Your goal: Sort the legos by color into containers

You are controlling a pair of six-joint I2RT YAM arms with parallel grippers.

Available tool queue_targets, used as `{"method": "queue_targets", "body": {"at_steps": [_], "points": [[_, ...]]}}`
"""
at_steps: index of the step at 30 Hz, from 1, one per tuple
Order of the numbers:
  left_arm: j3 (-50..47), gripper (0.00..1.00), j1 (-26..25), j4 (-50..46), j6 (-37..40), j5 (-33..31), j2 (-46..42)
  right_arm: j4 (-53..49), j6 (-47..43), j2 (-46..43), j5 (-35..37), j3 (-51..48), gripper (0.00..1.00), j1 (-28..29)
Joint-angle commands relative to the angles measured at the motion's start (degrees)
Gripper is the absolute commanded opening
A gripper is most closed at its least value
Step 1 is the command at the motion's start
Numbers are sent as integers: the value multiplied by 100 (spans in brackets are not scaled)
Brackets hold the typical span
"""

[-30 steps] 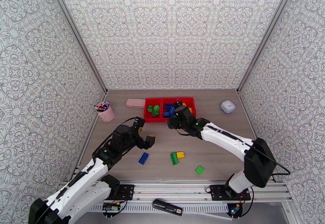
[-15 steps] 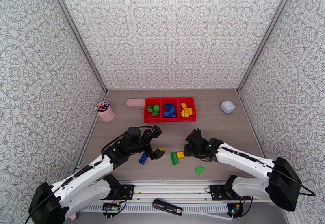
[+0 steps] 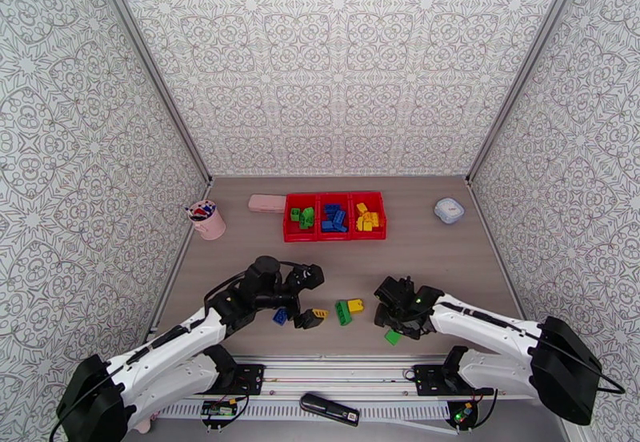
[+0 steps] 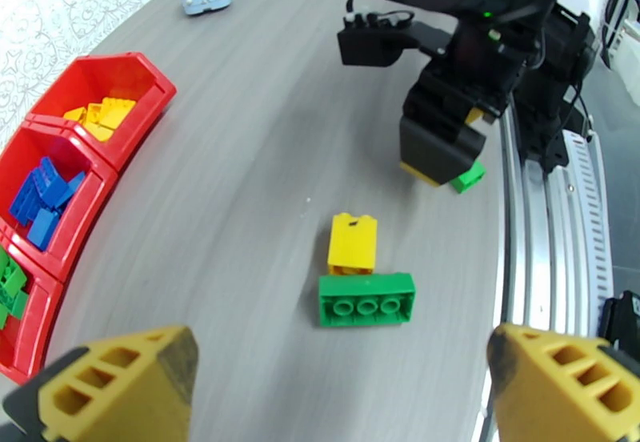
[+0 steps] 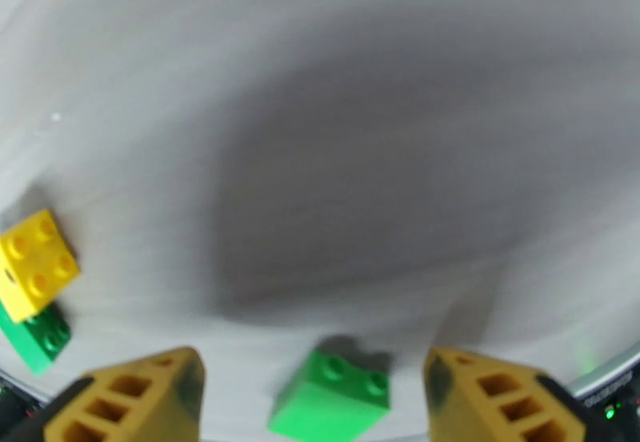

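Observation:
My right gripper should move about 3 cm back toward its own base and about 1 cm lower before it closes on the green square brick (image 3: 392, 337). The brick is nearer to that base than my fingers are, so they would miss it if I closed now.
The red containers (image 3: 376, 235) stand in a row at the back, holding green, blue and yellow legos; they also show in the left wrist view (image 4: 152, 91). On the table lie a blue brick (image 3: 280, 316), a long green brick (image 3: 343, 312) (image 4: 366, 299) touching a yellow brick (image 3: 355, 305) (image 4: 352, 242), and a green square brick (image 3: 392, 337) (image 5: 332, 395). My left gripper (image 3: 312, 298) (image 4: 336, 387) is open, between the blue brick and the green-yellow pair. My right gripper (image 3: 398, 313) (image 5: 312, 403) hangs open just beside the green square brick, which sits nearer to the right arm's base than its fingers.
A pink cup (image 3: 207, 220) stands at the back left, with a flat pink piece (image 3: 266, 202) beside the containers. A small white round box (image 3: 449, 210) sits at the back right. Patterned walls close in three sides, and a metal rail (image 3: 376, 371) runs along the near edge.
My right arm has pulled back from the containers and dropped beside the green square brick near the front. My left gripper has swung right and toward the front, past the blue brick.

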Motion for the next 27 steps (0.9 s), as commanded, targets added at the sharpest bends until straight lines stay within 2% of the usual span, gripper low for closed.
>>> {"method": "queue_targets", "body": {"at_steps": [1,4,7,12,16,20,27], "points": [[248,100,-41,-28,154,211,72,-418,349,-208,-111,-72,75,62],[238,99,-130,70,-22,370,57,-725,494,-310,-133,-110,73,195],[274,100,-310,-14,-51,249,42,-845,476,-358,-106,-93,71,248],[251,100,-429,139,-335,13,15,-382,342,-166,-316,-120,62,254],[109,100,-607,354,-400,-420,-23,203,355,109,-695,-307,56,257],[8,100,-717,369,-498,-738,-65,511,330,341,-676,-351,50,255],[-119,100,-714,668,-515,-859,-116,602,19,985,-627,-79,49,258]]}}
